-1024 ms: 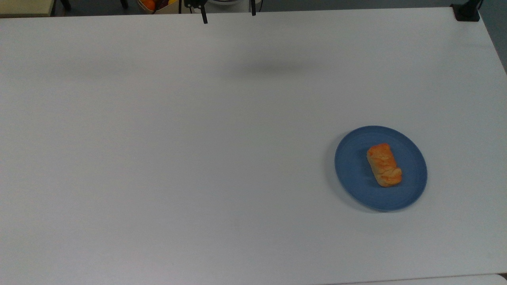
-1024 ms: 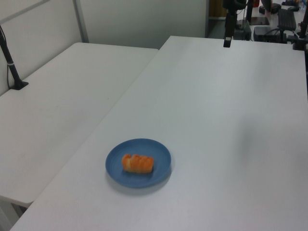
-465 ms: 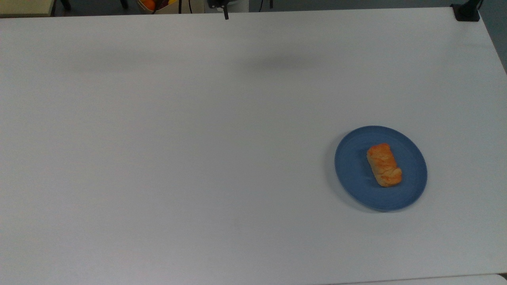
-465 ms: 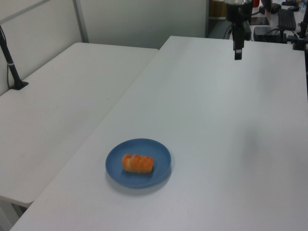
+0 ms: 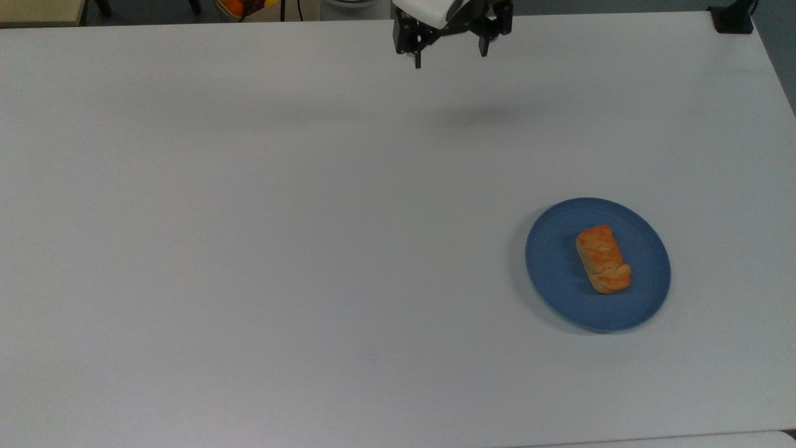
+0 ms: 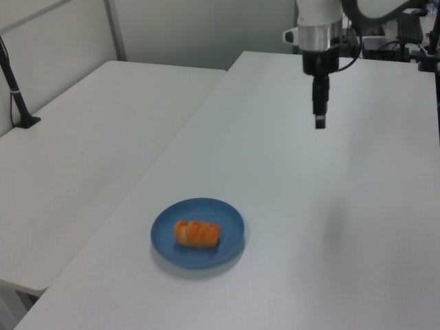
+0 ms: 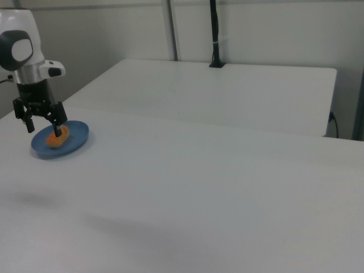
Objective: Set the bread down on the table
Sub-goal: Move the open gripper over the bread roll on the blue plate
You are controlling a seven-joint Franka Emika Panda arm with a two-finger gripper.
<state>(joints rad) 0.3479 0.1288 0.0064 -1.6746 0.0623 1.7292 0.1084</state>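
My gripper is going to grab the bread next around its middle, so that it can put the bread on the tabletop.
The bread (image 5: 603, 259), a small golden-orange roll, lies on a round blue plate (image 5: 553, 274) at the top view's right, on the white table (image 5: 249, 249). My gripper (image 5: 450, 57) hangs open and empty above the table's far edge, well away from the plate. In the left view the gripper (image 6: 320, 122) points down above the table (image 6: 330, 227), far behind the bread (image 6: 196, 234) and plate (image 6: 230, 216). Seen from the right view, the gripper (image 7: 42, 128) stands in front of the bread (image 7: 60, 138) and plate (image 7: 78, 135).
A black clamp post (image 5: 732, 18) sits at the table's far right corner in the top view. A second white table (image 6: 89, 137) adjoins along one side, with a black post (image 6: 17, 96) on it. A box of orange fruit (image 5: 233, 6) stands beyond the far edge.
The gripper has come in from beyond the table's far edge, moving to the top view's right and lower, and its whole hand now shows. Bread and plate have not moved.
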